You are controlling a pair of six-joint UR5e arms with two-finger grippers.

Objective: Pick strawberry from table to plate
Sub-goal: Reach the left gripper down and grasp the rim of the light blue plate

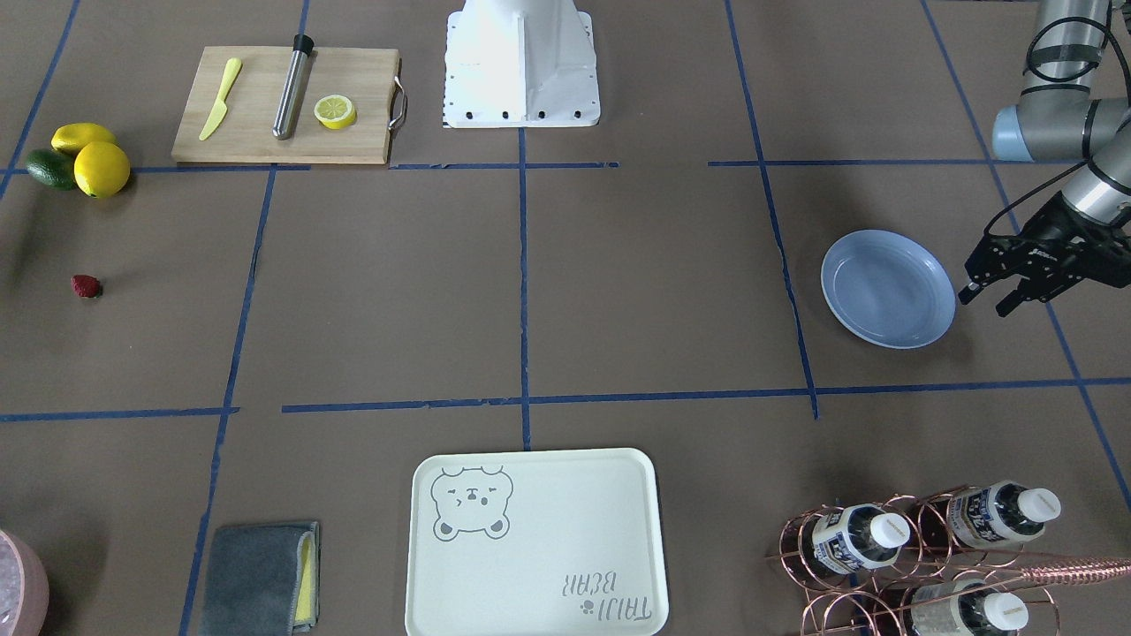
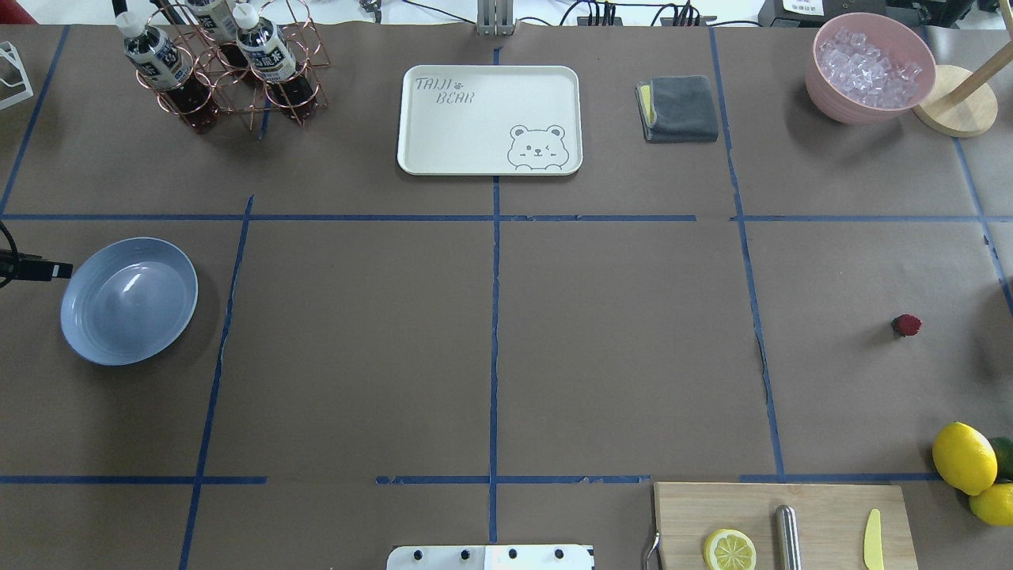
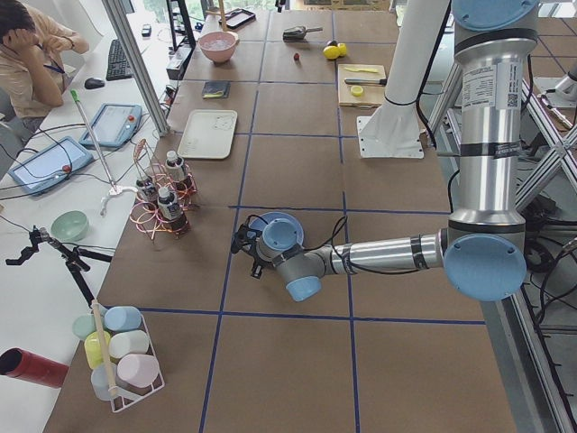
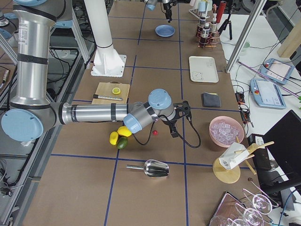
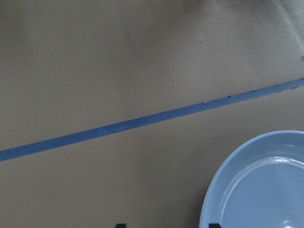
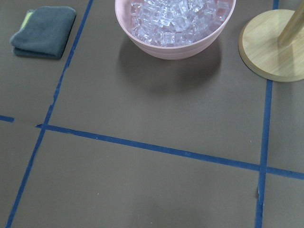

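My left gripper needs to take hold of the plate by its rim [image 1: 946, 291] next, so that the plate comes within reach for the strawberry [image 1: 86, 286].
The small dark-red strawberry [image 1: 86, 286] [image 2: 906, 324] lies alone on the brown table [image 2: 617, 348], on my right side. Far off on my left sits the light-blue plate [image 1: 888, 288] [image 2: 129, 301], with nothing in it. My left gripper [image 1: 988, 300] hovers just beside the plate's outer rim, open and holding nothing; the left wrist view shows the plate [image 5: 261, 185] at lower right. My right gripper [image 4: 175, 123] shows only in the exterior right view, above the table close to the strawberry [image 4: 155, 133]; it is fully open.
Two lemons [image 2: 964, 457] and a green fruit lie near the strawberry. A cutting board [image 2: 783, 526] holds a lemon half, a metal rod and a yellow knife. A pink ice bowl [image 6: 175, 26], grey cloth [image 2: 679, 108], cream bear tray [image 2: 489, 119] and bottle rack [image 2: 225, 67] line the far edge.
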